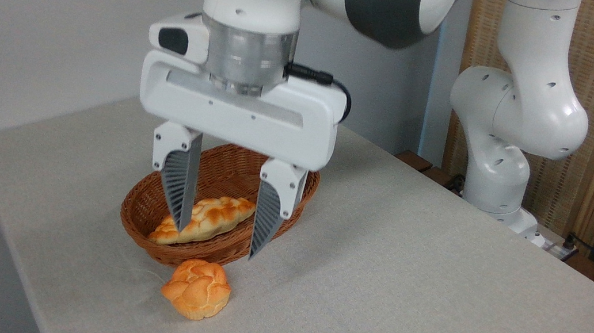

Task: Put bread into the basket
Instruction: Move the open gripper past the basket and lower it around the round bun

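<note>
The gripper grabs this bread (pixel 196 288), the golden-orange bun, by its rounded sides next, to add it to the wicker basket.
The bread (pixel 196 288), a small round golden-orange knotted bun, lies on the table just in front of the basket's near rim. The basket (pixel 143 209) is an oval reddish-brown wicker one and holds a longer, paler braided loaf (pixel 211 216). My gripper (pixel 216 242) hangs open over the near part of the basket, fingers pointing down, above and slightly behind the bun. Its left finger (pixel 178 184) crosses in front of the loaf and its right finger (pixel 267 214) in front of the basket's right rim. Nothing is between the fingers.
The table (pixel 404 274) has a pale grey cloth, with its left edge close to the bun and basket. The arm's white base (pixel 499 177) stands at the back right. A wooden screen and cables sit behind the table on the right.
</note>
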